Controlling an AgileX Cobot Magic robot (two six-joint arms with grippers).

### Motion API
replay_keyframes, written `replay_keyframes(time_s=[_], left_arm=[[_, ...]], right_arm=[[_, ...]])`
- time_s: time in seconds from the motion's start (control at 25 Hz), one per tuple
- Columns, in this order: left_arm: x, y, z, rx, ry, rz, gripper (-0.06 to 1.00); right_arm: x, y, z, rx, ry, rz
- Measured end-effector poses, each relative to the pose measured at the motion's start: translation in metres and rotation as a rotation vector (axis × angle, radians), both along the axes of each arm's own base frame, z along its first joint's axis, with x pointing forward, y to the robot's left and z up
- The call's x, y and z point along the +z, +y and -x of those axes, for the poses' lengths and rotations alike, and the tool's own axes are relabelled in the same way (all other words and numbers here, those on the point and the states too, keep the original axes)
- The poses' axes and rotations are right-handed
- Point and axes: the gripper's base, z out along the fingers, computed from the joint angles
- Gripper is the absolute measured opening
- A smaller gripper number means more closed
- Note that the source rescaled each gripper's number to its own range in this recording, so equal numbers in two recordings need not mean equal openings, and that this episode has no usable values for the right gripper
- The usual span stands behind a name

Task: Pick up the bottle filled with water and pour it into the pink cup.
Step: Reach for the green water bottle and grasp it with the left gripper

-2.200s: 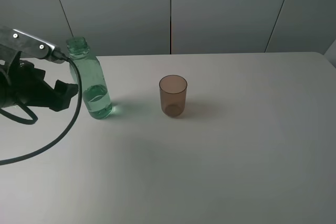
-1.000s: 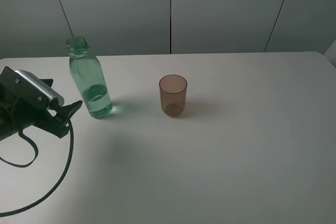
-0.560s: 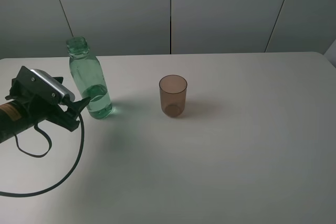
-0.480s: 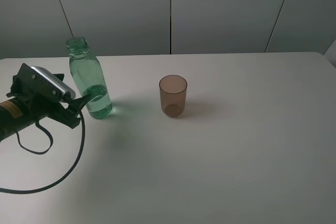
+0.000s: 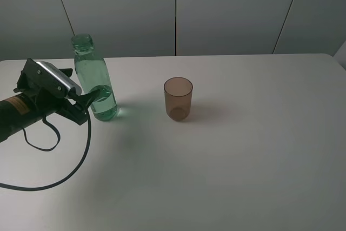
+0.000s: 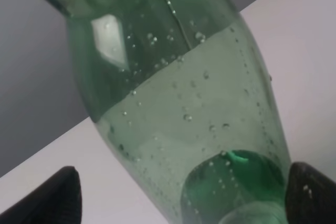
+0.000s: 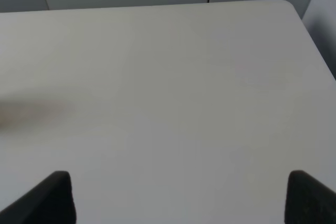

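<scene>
The green bottle's opening needs to stay free to pour into the pink cup (image 5: 178, 98), so the left gripper will next grab the green bottle by its wide body (image 5: 105, 97).
The green bottle (image 5: 90, 74), partly filled with water, stands at the left of the white table (image 5: 227, 155). My left gripper (image 5: 98, 97) is open, and its fingers straddle the bottle's lower half. The left wrist view is filled by the bottle (image 6: 178, 103), with a black fingertip on either side of it; whether they touch it I cannot tell. The pink cup (image 5: 178, 98) stands upright and empty to the right of the bottle. My right gripper (image 7: 184, 198) is open over bare table and does not show in the exterior high view.
A black cable (image 5: 65, 166) loops from the left arm across the table's left front. Grey wall panels (image 5: 216, 9) rise behind the table's far edge. In the right wrist view the table's corner (image 7: 294, 9) is ahead.
My left gripper has moved right, from beside the bottle to around its lower part. The bottle has shifted slightly to the right. The cup has not moved.
</scene>
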Motion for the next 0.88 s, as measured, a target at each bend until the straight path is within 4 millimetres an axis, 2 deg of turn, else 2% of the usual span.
replay_keyframes(time_s=[0.2,0.68,0.88], left_arm=[[-0.007,-0.002,0.002,-0.028,0.033,0.002,0.99],[-0.003,-0.004,-0.007,-0.014,0.034,0.069,0.99],[-0.003,-0.012,-0.011,-0.033,0.026,0.081,0.99]], right_arm=[[0.000,0.000,0.000,0.000,0.000,0.000],[0.000,0.000,0.000,0.000,0.000,0.000],[0.000,0.000,0.000,0.000,0.000,0.000]])
